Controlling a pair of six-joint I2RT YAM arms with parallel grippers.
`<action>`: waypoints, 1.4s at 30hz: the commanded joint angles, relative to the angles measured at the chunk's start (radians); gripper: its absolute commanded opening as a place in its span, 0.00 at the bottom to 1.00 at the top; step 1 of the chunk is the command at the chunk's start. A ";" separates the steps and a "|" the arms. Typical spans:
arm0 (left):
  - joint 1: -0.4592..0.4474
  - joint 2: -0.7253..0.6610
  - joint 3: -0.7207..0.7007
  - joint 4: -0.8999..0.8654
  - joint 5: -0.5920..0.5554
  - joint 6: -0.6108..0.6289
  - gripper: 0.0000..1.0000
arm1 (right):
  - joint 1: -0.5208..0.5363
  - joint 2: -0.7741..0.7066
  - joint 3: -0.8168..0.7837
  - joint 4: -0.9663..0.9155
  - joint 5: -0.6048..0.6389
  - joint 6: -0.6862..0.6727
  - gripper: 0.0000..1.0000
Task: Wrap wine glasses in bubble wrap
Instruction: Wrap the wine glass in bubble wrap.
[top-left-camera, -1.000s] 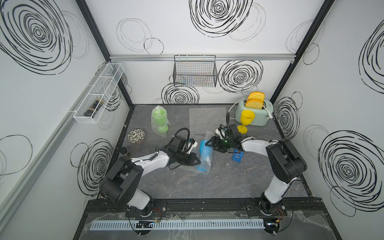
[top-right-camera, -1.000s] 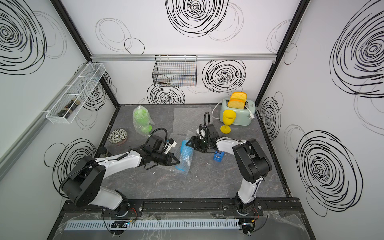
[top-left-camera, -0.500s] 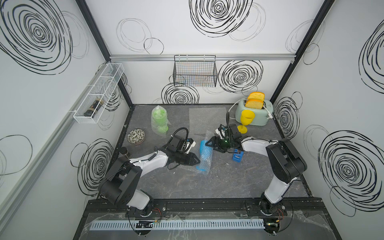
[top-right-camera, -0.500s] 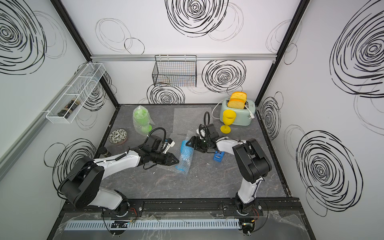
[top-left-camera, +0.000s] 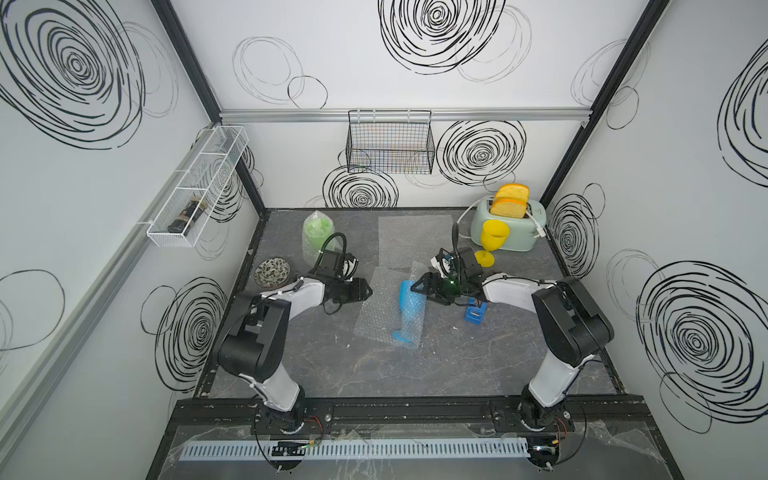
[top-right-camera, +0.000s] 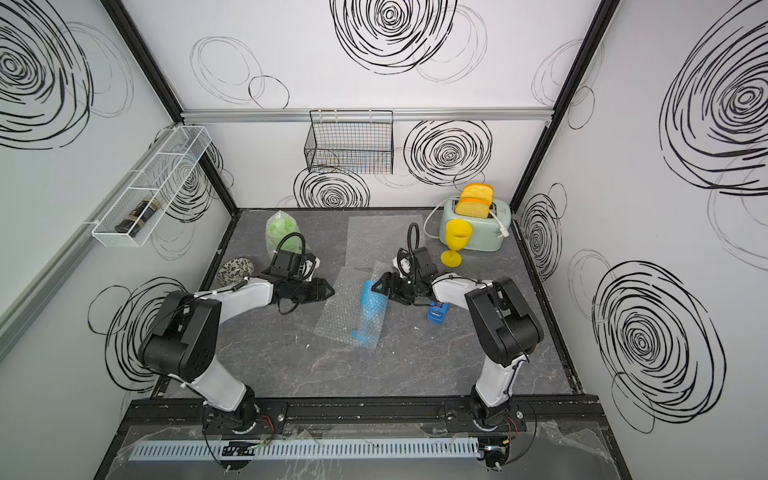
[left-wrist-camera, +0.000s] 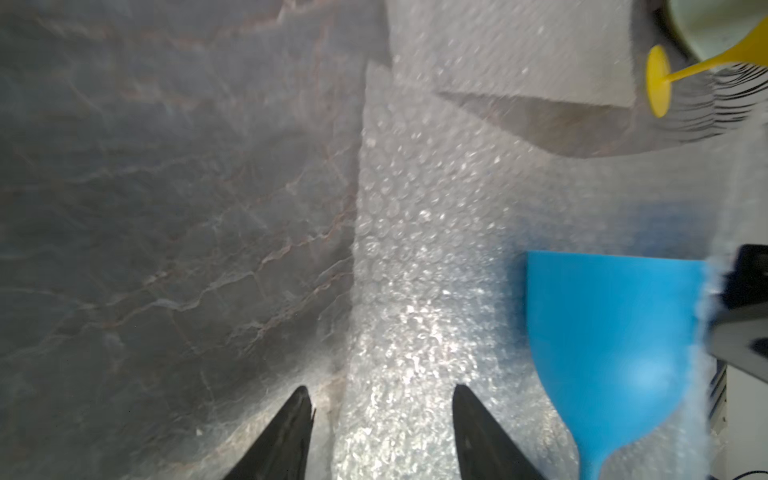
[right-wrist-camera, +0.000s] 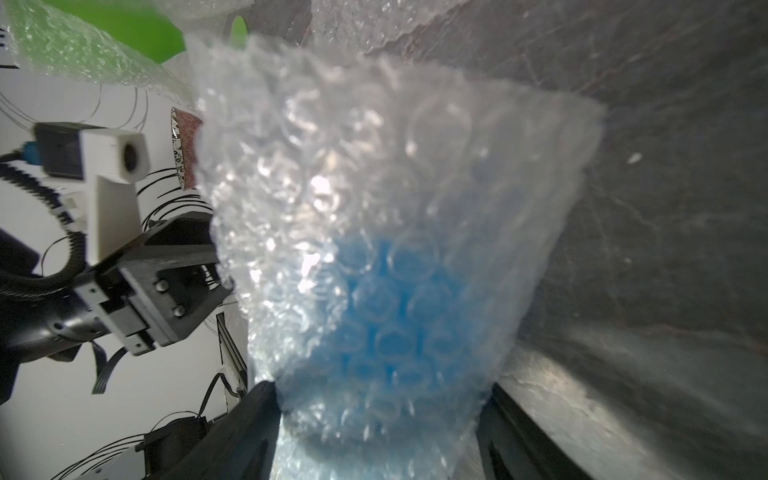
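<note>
My left gripper's fingers are still above the flat sheet, so it is too early to close on the wrap's edge (left-wrist-camera: 347, 406) between them. The gripper goes lower first.
The blue wine glass (top-left-camera: 409, 309) (top-right-camera: 370, 309) lies on its side on a sheet of bubble wrap (top-left-camera: 374, 316) (left-wrist-camera: 424, 249), one flap folded over its bowl. My right gripper (top-left-camera: 422, 286) (right-wrist-camera: 380, 424) is shut on that wrapped bowl (right-wrist-camera: 399, 316), a finger pressing each side. My left gripper (top-left-camera: 369, 291) (left-wrist-camera: 380, 399) stands open at the sheet's left edge, holding nothing. The green wine glass (top-left-camera: 318, 232) stands wrapped at the back left. The yellow wine glass (top-left-camera: 492, 239) stands bare by the toaster. Another sheet of bubble wrap (top-left-camera: 411, 239) lies flat at the back.
A mint toaster (top-left-camera: 505, 226) with toast stands at the back right. A blue tape dispenser (top-left-camera: 474, 313) sits under my right arm. A patterned bowl (top-left-camera: 272, 272) is at the left edge. A wire basket (top-left-camera: 390, 143) and a white rack (top-left-camera: 195, 187) hang on the walls.
My left gripper has opened and drawn well back from the folded flap beside the blue glass. The right gripper has kept its hold on the wrapped bowl.
</note>
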 joint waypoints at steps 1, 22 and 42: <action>0.005 0.061 0.038 -0.031 0.028 0.030 0.59 | 0.001 0.017 0.005 -0.069 0.050 -0.023 0.76; 0.013 0.072 0.090 -0.056 0.139 -0.005 0.00 | 0.005 0.021 -0.014 -0.056 0.041 -0.019 0.73; -0.202 -0.061 0.112 0.001 0.265 -0.080 0.00 | 0.066 0.017 -0.047 -0.016 0.098 0.048 0.72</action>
